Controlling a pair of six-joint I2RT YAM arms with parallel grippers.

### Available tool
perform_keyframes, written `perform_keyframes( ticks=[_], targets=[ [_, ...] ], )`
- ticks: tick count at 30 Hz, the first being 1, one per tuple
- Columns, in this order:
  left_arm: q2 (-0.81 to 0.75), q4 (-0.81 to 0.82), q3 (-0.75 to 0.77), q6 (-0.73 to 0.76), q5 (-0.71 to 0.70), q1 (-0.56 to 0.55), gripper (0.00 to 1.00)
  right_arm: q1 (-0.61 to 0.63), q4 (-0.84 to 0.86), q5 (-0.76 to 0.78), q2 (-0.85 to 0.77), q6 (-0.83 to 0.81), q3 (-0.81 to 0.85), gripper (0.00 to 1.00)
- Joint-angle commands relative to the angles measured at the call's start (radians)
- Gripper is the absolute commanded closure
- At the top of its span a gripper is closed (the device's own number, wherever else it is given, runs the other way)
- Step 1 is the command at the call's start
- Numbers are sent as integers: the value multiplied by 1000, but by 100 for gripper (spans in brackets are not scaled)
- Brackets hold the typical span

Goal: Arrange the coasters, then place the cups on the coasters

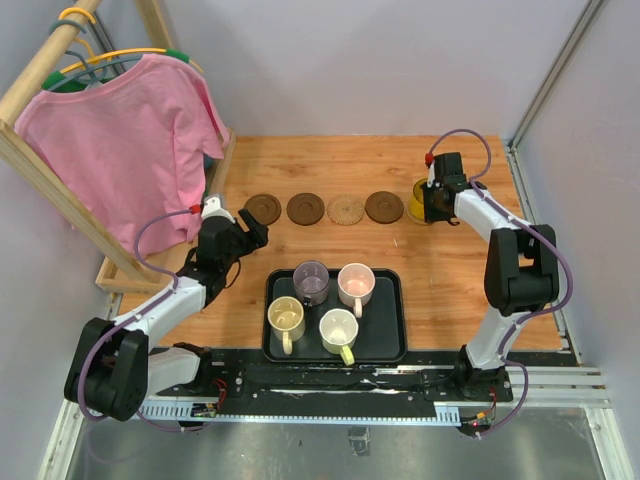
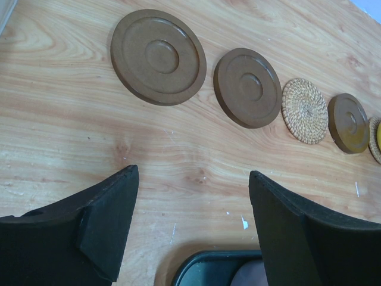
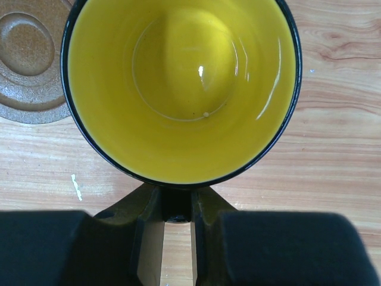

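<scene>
The yellow cup's base sits level on the woven coaster (image 1: 417,219) and the cup would stay standing, so it is time for my right gripper to open now.
Four coasters lie in a row on the wood: dark brown (image 1: 264,208), dark brown (image 1: 305,208), tan woven (image 1: 346,210) and dark brown (image 1: 384,207). The left wrist view shows a sliver of another woven coaster (image 2: 375,142) under the yellow cup (image 1: 419,201). My right gripper (image 1: 432,204) is shut on that cup's dark handle (image 3: 177,199), with the cup's yellow inside (image 3: 181,89) filling the right wrist view. My left gripper (image 2: 193,179) hangs open and empty over bare wood, near the first coaster (image 2: 158,56). The purple-grey (image 1: 311,281), pinkish (image 1: 356,284), cream (image 1: 285,316) and green-handled (image 1: 339,330) cups stand on the tray.
The black tray (image 1: 393,340) lies at the near middle, and its corner (image 2: 208,269) shows below my left fingers. A wooden rack with a pink shirt (image 1: 120,140) leans at the far left. Metal frame rails (image 1: 530,200) bound the table's right side.
</scene>
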Motion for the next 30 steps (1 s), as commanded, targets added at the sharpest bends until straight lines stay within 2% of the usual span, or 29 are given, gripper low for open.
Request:
perform_keyframes(
  ticks=[1, 10, 14, 19, 24, 26, 30],
  targets=[
    [8, 34, 3, 1, 5, 8, 22, -19, 38, 16, -2, -2, 42, 99],
    [7, 35, 3, 2, 6, 7, 22, -20, 31, 11, 13, 12, 43, 99],
    [9, 35, 2, 2, 8, 7, 22, -20, 25, 9, 22, 15, 45, 95],
    [10, 35, 2, -2, 12, 7, 22, -20, 18, -2, 18, 21, 40, 76],
    [8, 35, 2, -1, 20, 8, 22, -20, 18, -8, 0, 29, 30, 46],
    [7, 35, 1, -1, 23, 7, 22, -20, 17, -10, -8, 29, 26, 41],
    [0, 33, -3, -4, 30, 7, 22, -20, 16, -12, -27, 35, 11, 37]
  ],
)
